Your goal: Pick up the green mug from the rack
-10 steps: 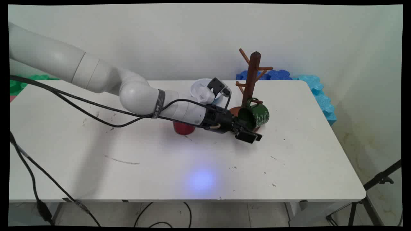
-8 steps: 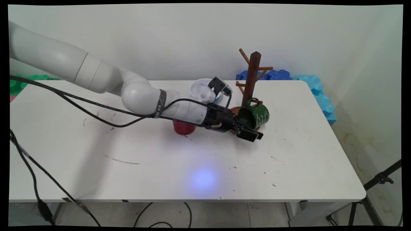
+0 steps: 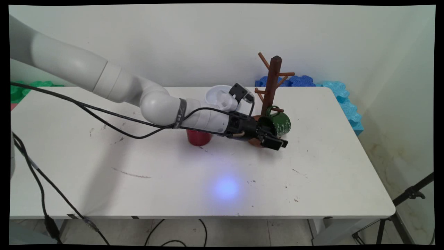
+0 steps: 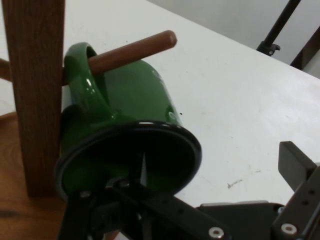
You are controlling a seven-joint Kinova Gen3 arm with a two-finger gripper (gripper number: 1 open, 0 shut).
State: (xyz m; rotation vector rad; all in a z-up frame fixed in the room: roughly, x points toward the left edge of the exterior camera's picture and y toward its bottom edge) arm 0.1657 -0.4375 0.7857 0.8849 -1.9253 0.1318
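Observation:
The green mug's handle (image 3: 270, 109) needs to stay free to slip off the peg, so my gripper will next grab the green mug by its black-rimmed side (image 3: 279, 134).
A dark green enamel mug (image 3: 280, 123) (image 4: 135, 100) hangs by its handle on a low peg (image 4: 132, 50) of the brown wooden mug tree (image 3: 272, 81) (image 4: 35, 75), its mouth turned toward my hand. My gripper (image 3: 272, 138) (image 4: 210, 172) is open at the mug's rim, low over the tree's round base (image 3: 256, 141). In the hand view the left finger reaches into the mug's mouth. The right finger (image 4: 296, 165) stands well clear of the mug's outer wall, over bare table.
A red cup (image 3: 198, 138) stands under my forearm, left of the tree. A white bowl-like dish (image 3: 215, 94) sits behind my wrist. Blue (image 3: 305, 80) and cyan (image 3: 343, 100) foam pieces line the table's far right edge. A black stand (image 3: 409, 194) is off the table's right.
My hand has shifted a little to the right and toward the back, closer against the mug. The mug still hangs on its peg.

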